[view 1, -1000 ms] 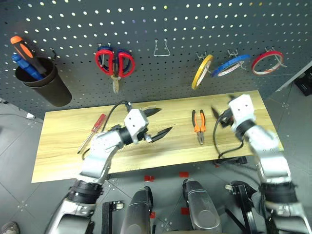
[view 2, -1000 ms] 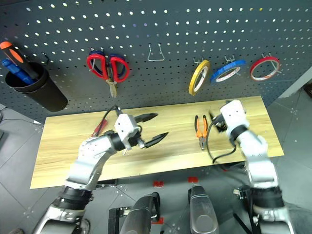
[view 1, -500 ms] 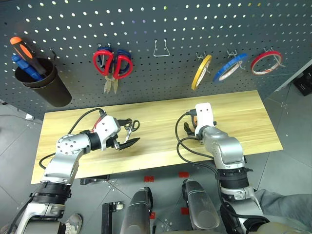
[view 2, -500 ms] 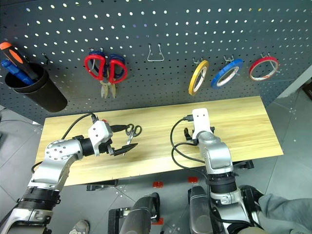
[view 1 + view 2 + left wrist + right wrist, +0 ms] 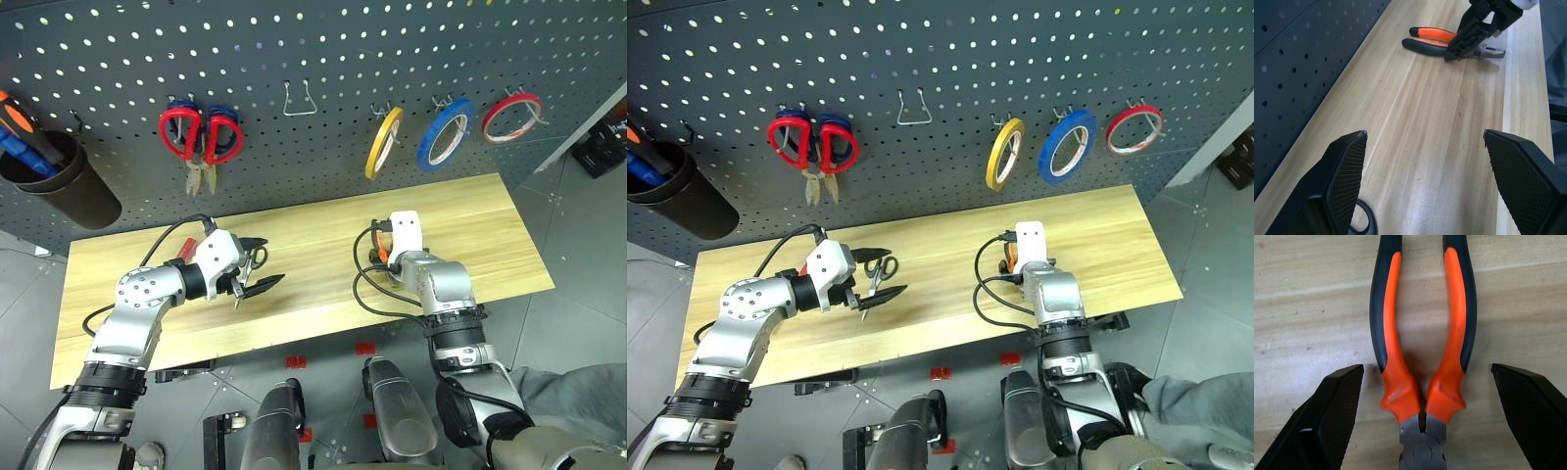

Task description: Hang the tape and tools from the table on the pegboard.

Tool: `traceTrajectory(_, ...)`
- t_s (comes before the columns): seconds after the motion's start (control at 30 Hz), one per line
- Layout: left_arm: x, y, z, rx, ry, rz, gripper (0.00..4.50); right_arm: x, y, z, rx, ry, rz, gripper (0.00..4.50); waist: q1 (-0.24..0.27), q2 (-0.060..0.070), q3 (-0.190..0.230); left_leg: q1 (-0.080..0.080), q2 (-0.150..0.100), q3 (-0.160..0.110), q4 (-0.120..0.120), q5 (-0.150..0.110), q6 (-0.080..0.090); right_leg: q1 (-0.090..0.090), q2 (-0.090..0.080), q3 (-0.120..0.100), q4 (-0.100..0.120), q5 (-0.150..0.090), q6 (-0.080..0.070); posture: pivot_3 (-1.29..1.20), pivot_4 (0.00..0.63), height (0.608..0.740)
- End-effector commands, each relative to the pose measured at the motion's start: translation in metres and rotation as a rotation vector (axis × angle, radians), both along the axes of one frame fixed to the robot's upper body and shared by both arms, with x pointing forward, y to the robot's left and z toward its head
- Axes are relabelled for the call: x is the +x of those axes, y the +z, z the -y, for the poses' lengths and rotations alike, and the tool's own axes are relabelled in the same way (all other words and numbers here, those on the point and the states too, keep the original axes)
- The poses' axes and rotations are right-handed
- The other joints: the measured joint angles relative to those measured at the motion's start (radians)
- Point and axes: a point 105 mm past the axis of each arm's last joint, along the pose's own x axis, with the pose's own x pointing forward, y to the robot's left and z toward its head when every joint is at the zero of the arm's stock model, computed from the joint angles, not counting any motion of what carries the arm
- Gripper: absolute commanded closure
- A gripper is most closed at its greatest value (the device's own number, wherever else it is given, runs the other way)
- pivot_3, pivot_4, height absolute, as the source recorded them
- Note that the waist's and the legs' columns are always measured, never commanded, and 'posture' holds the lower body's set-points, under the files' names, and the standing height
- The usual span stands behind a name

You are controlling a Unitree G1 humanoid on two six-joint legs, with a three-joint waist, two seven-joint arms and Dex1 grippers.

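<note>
The robot's right gripper should next take hold of the orange-and-black pliers [image 5: 1422,333] by their handles near the joint [image 5: 1422,389]. The robot should then hang the pliers on the pegboard.
My left gripper [image 5: 884,274] is open just above the table [image 5: 490,225], with the small steel scissors [image 5: 879,266] lying between its fingers; one black loop [image 5: 1364,220] shows by a finger. A bit of the red-handled screwdriver [image 5: 184,245] peeks out behind that hand. My right gripper [image 5: 1426,367] is open and low over the orange-and-black pliers [image 5: 1422,333], its fingers on either side of the handles near the joint, not closed on them. The blue tape [image 5: 443,132] hangs on the pegboard [image 5: 392,49].
On the pegboard hang a yellow ring [image 5: 383,142], a red ring [image 5: 510,116], red- and blue-handled scissors [image 5: 199,137], a bare wire hook [image 5: 299,98] and a black cup [image 5: 59,181] of screwdrivers. My right gripper [image 5: 1474,29] and the pliers [image 5: 1449,41] also show in the left wrist view.
The right gripper came down over the pliers. The left arm swung left to the scissors. Both have hardly moved in the last half second. The camera view has shifted.
</note>
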Motion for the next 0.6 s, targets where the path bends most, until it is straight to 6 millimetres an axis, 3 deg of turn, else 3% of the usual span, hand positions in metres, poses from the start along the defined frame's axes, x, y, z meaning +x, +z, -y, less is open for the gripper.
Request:
traceTrajectory(0.03,-0.001,0.007,0.000,-0.009,0.002,0.031,0.49,0.003,-0.001,-0.002,0.014,0.020,0.000,0.04,0.000,0.000,0.000,0.000,0.000,0.000,0.000,0.000,0.000,0.000,0.000,0.000,0.000,0.000,0.000,-0.24,0.297,0.740)
traceTrajectory(0.2,-0.002,0.004,0.002,-0.005,-0.012,0.019,0.49,0.005,-0.011,-0.003,0.004,0.033,-0.043,0.04,-0.003,-0.001,-0.006,0.000,0.000,0.000,0.000,0.000,0.000,0.000,0.000,0.000,0.000,0.000,0.000,-0.24,0.297,0.740)
traceTrajectory(0.43,-0.002,0.005,0.003,-0.034,-0.002,0.012,0.49,0.011,-0.006,-0.006,-0.027,0.091,-0.007,1.81,-0.004,-0.001,-0.009,0.000,0.000,0.000,0.000,0.000,0.000,0.000,0.000,0.000,0.000,0.000,0.000,-0.25,0.292,0.740)
traceTrajectory(0.6,-0.005,0.010,0.002,-0.099,0.024,0.025,0.49,0.000,0.013,-0.018,-0.027,0.178,0.096,1.81,-0.009,-0.001,-0.010,0.000,0.000,0.000,0.000,0.000,0.000,0.000,0.000,0.000,0.000,0.000,0.000,-0.24,0.290,0.740)
